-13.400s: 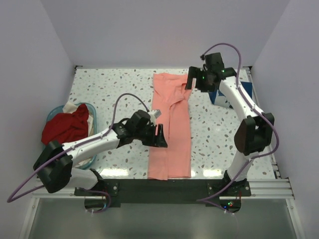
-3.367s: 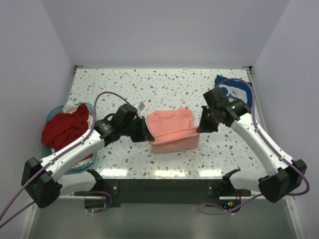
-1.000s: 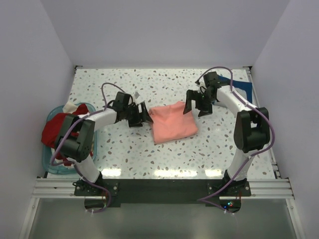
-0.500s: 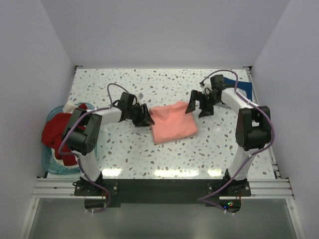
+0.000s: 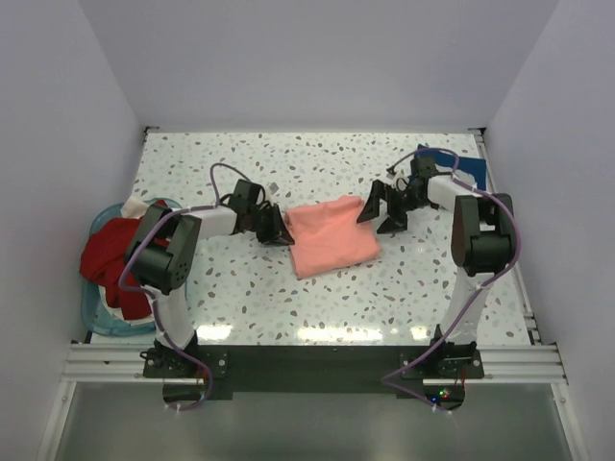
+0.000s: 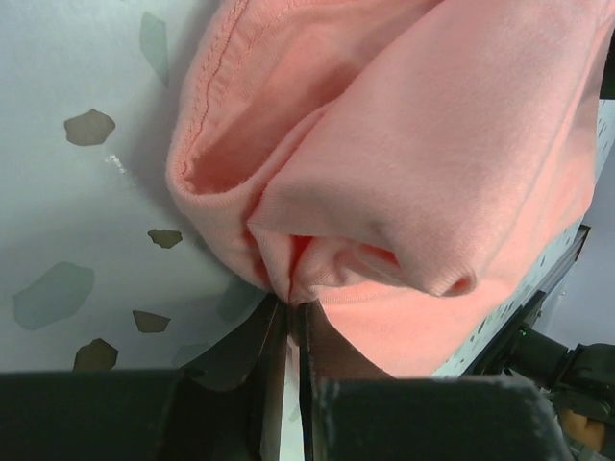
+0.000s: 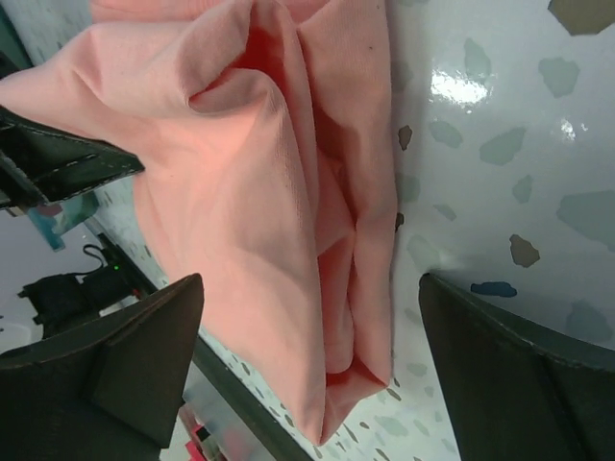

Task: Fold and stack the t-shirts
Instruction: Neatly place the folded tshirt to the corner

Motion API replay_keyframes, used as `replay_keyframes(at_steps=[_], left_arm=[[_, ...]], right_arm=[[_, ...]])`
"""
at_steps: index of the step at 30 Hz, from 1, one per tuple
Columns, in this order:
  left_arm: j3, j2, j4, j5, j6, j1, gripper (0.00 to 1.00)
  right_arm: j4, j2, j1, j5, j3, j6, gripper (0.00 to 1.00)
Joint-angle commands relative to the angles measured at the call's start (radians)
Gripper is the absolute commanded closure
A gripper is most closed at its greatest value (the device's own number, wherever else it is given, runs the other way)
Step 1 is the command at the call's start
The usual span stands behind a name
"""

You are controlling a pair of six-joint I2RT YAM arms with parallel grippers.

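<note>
My right gripper grips the folded layers together at the pink t-shirt's edge nearest the navy t-shirt (image 5: 468, 166) next, to stack the pink t-shirt folded.
A folded salmon-pink t-shirt (image 5: 332, 235) lies in the middle of the table. My left gripper (image 5: 279, 230) is at its left edge, and in the left wrist view that gripper (image 6: 291, 300) is shut on a pinch of the pink cloth (image 6: 404, 154). My right gripper (image 5: 378, 213) stands wide open at the shirt's right edge. In the right wrist view its fingers (image 7: 144, 355) straddle the folded pink layers (image 7: 269, 192) without pressing them. A navy blue t-shirt (image 5: 468, 166) lies at the back right, partly behind the right arm.
A teal basket (image 5: 96, 309) at the left edge holds a dark red t-shirt (image 5: 117, 252) and a cream one (image 5: 146, 208). Speckled table (image 5: 250, 288) extends in front of the pink shirt.
My left gripper has closed from partly open onto the pink shirt's left edge. My right gripper stayed open and came down at the right edge.
</note>
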Motion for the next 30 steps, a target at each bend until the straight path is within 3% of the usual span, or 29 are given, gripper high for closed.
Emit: replay_keyframes(at_steps=[1, 14, 21, 25, 30], left_arm=[[0.015, 0.049, -0.005, -0.014, 0.050, -0.001, 0.90], [0.042, 0.075, -0.016, -0.005, 0.059, -0.001, 0.92], [0.045, 0.091, 0.004, 0.009, 0.044, -0.002, 0.93], [0.052, 0.095, 0.004, 0.009, 0.039, -0.001, 0.93], [0.055, 0.100, 0.015, 0.011, 0.027, -0.002, 0.93]], right_arm=[[0.083, 0.084, -0.004, -0.046, -0.017, -0.021, 0.02], [0.144, 0.162, 0.069, 0.027, -0.078, -0.012, 0.05], [0.144, 0.168, 0.101, 0.039, -0.061, -0.014, 0.17], [0.144, 0.173, 0.108, 0.049, -0.038, -0.001, 0.42], [0.152, 0.159, 0.108, 0.043, -0.018, 0.008, 0.59]])
